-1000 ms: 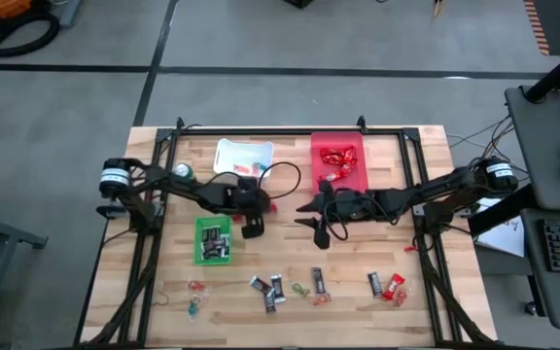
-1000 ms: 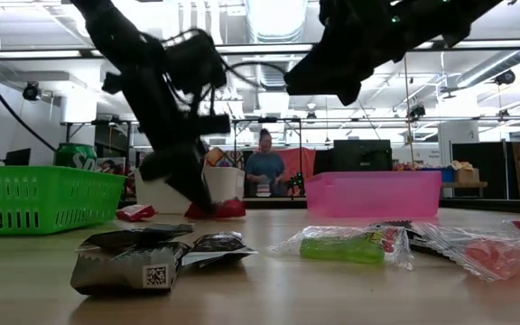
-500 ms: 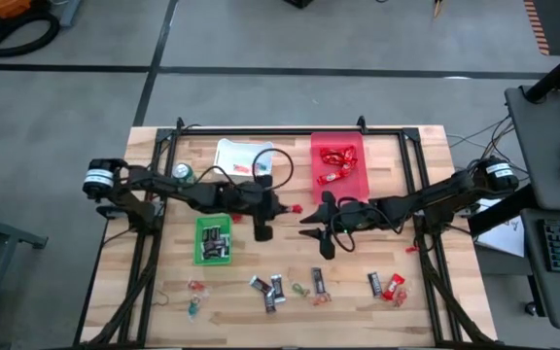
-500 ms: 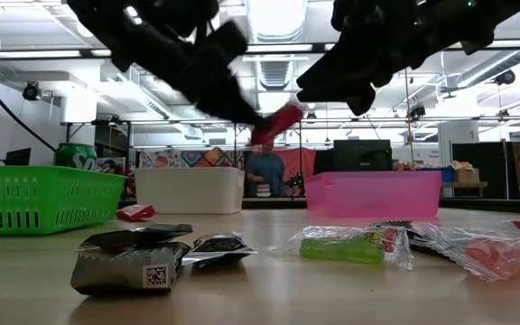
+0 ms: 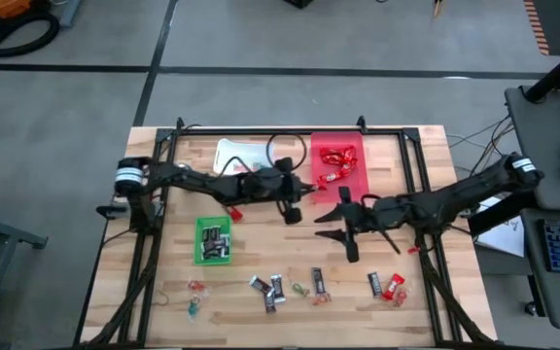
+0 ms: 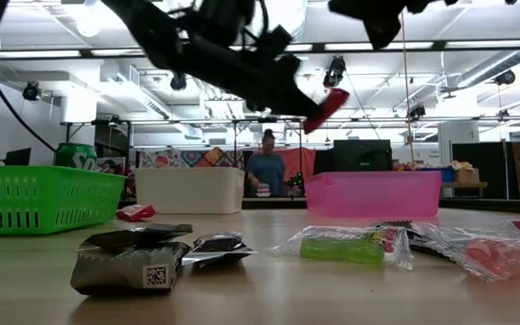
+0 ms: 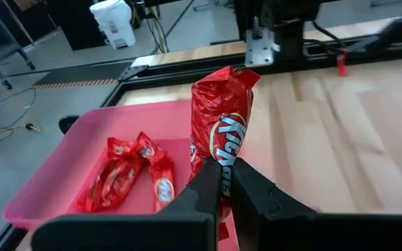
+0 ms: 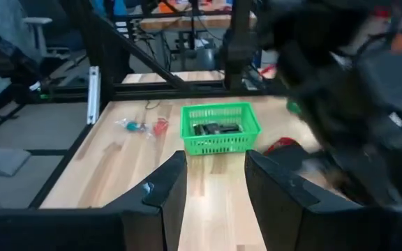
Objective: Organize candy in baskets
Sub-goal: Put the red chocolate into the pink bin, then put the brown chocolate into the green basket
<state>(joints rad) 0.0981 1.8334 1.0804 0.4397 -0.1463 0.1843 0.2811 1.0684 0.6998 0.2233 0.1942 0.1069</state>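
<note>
The left gripper should stay closed on the red bar and first go about 6 cm down and about 6 cm across, farther over the red basket, before letting go, as only the bar's tip (image 5: pixel 322 182) reaches past the basket's rim (image 5: pixel 312 156).
My left gripper (image 5: pixel 299 192) is shut on a red-wrapped bar (image 7: pixel 220 118) and hangs in the air at the red basket's (image 5: pixel 356 175) left edge. Several red bars (image 7: pixel 128 174) lie in that basket. My right gripper (image 5: pixel 332 229) is open and empty, in the air just near of the red basket. The white basket (image 5: pixel 233 153) stands at the far edge. The green basket (image 5: pixel 213 239) holds dark mini bars. Dark, red and small clear sweets (image 5: pixel 272 289) lie loose along the near edge, and one red piece (image 5: pixel 231 212) lies under my left arm. My left gripper pinches the red bar between its two fingers, by the bar's end nearest the wrist (image 7: pixel 219 166). The rest of the bar sticks out past the fingertips. In the low view the bar (image 6: pixel 329 106) is lifted clear of the table and slants upward.
A green drink can (image 6: pixel 76 155) stands behind the green basket. A black frame (image 5: pixel 290 130) runs round the table top. Bare wood lies between the baskets and the row of sweets at the near edge. A person (image 6: pixel 265 171) stands in the room beyond the table.
My left gripper has come up off the table by the white basket with the red bar in its fingers and has carried it right, toward the red basket, rising as it went. My right gripper has drawn back toward the table's right and near side.
</note>
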